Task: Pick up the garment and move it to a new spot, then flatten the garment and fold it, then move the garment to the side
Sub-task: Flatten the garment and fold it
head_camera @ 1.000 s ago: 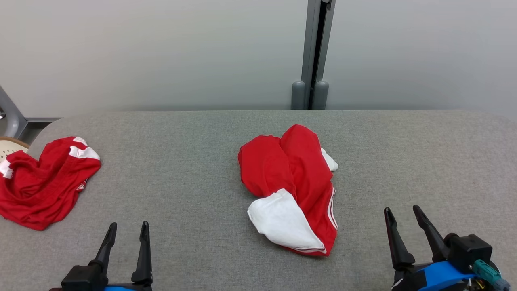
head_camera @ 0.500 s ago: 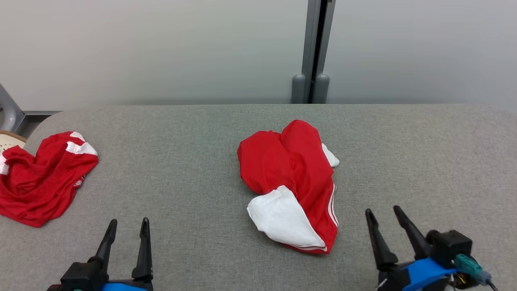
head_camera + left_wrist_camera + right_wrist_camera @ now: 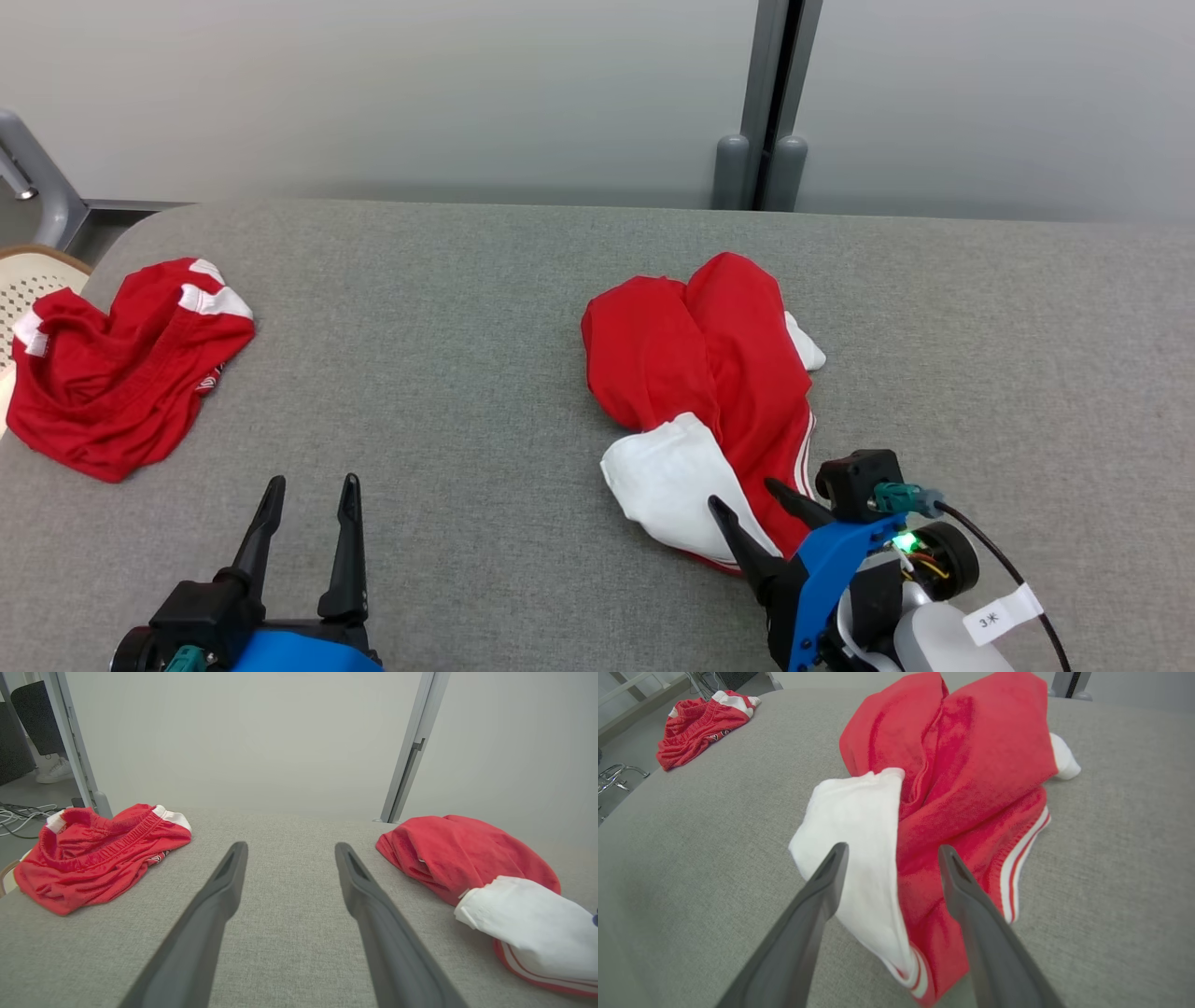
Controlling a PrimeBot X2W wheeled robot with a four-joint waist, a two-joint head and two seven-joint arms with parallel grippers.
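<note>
My right gripper grabs the red garment [image 3: 695, 347] by its white edge [image 3: 700, 493] next, to spread the bunched garment out on the table.
A crumpled red garment [image 3: 709, 364] with a white sleeve [image 3: 667, 481] lies in the middle of the grey table [image 3: 467, 308]. My right gripper [image 3: 747, 499] is open, hovering over the garment's near end, one finger above the white part and one above the red. In the right wrist view its fingers [image 3: 831, 868] straddle the seam between white sleeve [image 3: 859, 830] and red cloth [image 3: 971, 765]. My left gripper [image 3: 308, 485] stands open over bare table near the front edge, apart from the cloth. The left wrist view has the garment [image 3: 458, 854] at the right.
A second red garment [image 3: 112, 373] with white trim lies bunched at the table's far left edge, seen also as the red heap [image 3: 98, 851]. A perforated chair seat [image 3: 28, 280] stands beside it. A grey post [image 3: 770, 103] rises behind the table.
My right gripper has swung left and forward, from bare table at the right to over the garment's near end. The head camera has shifted, moving the whole scene right. Left gripper unchanged.
</note>
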